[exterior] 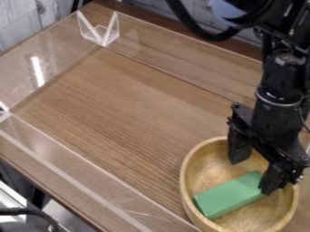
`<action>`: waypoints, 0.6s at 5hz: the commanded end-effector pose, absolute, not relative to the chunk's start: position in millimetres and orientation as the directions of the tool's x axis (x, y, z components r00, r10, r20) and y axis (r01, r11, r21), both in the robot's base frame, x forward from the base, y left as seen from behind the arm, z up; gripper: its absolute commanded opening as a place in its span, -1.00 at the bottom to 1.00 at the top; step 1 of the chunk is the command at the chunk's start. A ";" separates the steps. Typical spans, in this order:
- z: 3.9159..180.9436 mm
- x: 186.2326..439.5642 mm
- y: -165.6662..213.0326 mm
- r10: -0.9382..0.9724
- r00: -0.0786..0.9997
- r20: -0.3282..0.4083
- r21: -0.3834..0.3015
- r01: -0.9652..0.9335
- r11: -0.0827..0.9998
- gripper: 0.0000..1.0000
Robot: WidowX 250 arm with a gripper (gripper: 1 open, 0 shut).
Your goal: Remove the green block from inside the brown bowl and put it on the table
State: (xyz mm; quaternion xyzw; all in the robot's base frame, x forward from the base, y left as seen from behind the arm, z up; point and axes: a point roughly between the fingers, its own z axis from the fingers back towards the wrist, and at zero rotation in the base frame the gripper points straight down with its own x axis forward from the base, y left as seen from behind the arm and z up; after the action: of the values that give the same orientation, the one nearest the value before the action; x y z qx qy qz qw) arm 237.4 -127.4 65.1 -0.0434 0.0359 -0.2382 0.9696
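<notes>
My gripper grabs the green block out of the brown bowl [198,174] by one short end [251,184] next, to take it out.
The brown bowl [198,174] sits at the table's near right corner. The green block [231,195] lies flat inside it, slanting from lower left to upper right. My black gripper [260,166] hangs open just above the block's upper right end, fingers spread wide and pointing down into the bowl. Nothing is between the fingers, and they stand clear of the block. The wood-grain table [133,104] stretches out to the left of the bowl.
Low clear acrylic walls [43,145] border the table. A clear bracket [98,29] stands at the far left corner. Black cables loop above the arm at the top right.
</notes>
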 end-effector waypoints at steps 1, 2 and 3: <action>78.8 243.4 -127.0 -0.473 0.881 0.020 -0.103 0.473 0.875 1.00; 76.6 244.3 -125.9 -0.479 0.878 0.026 -0.105 0.479 0.872 1.00; 74.9 245.6 -124.8 -0.483 0.875 0.032 -0.108 0.484 0.869 1.00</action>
State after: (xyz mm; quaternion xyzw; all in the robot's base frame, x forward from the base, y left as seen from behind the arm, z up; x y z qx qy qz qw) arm 240.0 -124.3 61.2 -0.0510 0.0250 -0.2511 0.9663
